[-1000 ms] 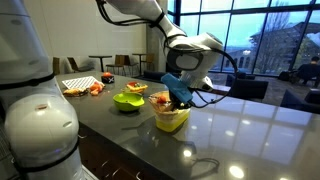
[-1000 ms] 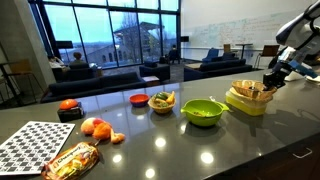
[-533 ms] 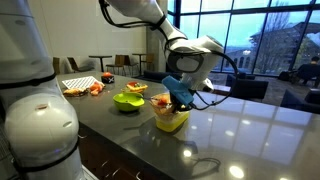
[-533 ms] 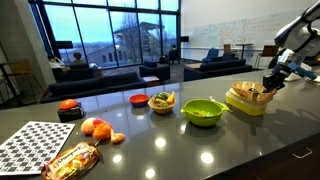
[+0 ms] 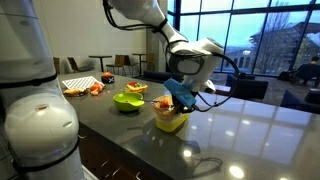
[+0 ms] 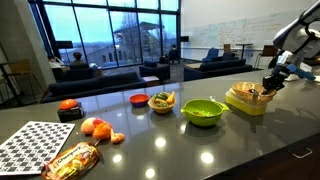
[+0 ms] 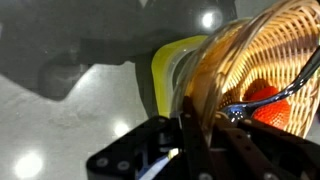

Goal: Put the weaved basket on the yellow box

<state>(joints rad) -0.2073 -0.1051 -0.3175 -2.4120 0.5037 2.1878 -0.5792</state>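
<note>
The basket rests over the yellow box's rim and would rest on the yellow box (image 6: 243, 105), so it is now time for my gripper to release the basket.
The weaved basket (image 7: 255, 60) is tan-brown with something red-orange inside it. It sits on top of the yellow box (image 7: 168, 72), whose pale yellow rim shows beneath it. In both exterior views the basket (image 6: 245, 92) rests on the yellow box (image 6: 243, 105), also seen here (image 5: 170, 122). My gripper (image 7: 188, 125) is shut on the basket's rim, one finger inside and one outside. It shows at the stack's edge in both exterior views (image 5: 178, 98) (image 6: 270, 84).
On the dark counter stand a bright green bowl (image 6: 202, 111), a small dish with fruit (image 6: 162, 101), a small orange-red dish (image 6: 139, 99), something orange-pink (image 6: 97, 128), a snack bag (image 6: 68, 159) and a checkered board (image 6: 35, 144). The counter edge (image 6: 290, 150) is close.
The arm has shifted slightly; the basket has stayed on the yellow box with the gripper still on its rim.
</note>
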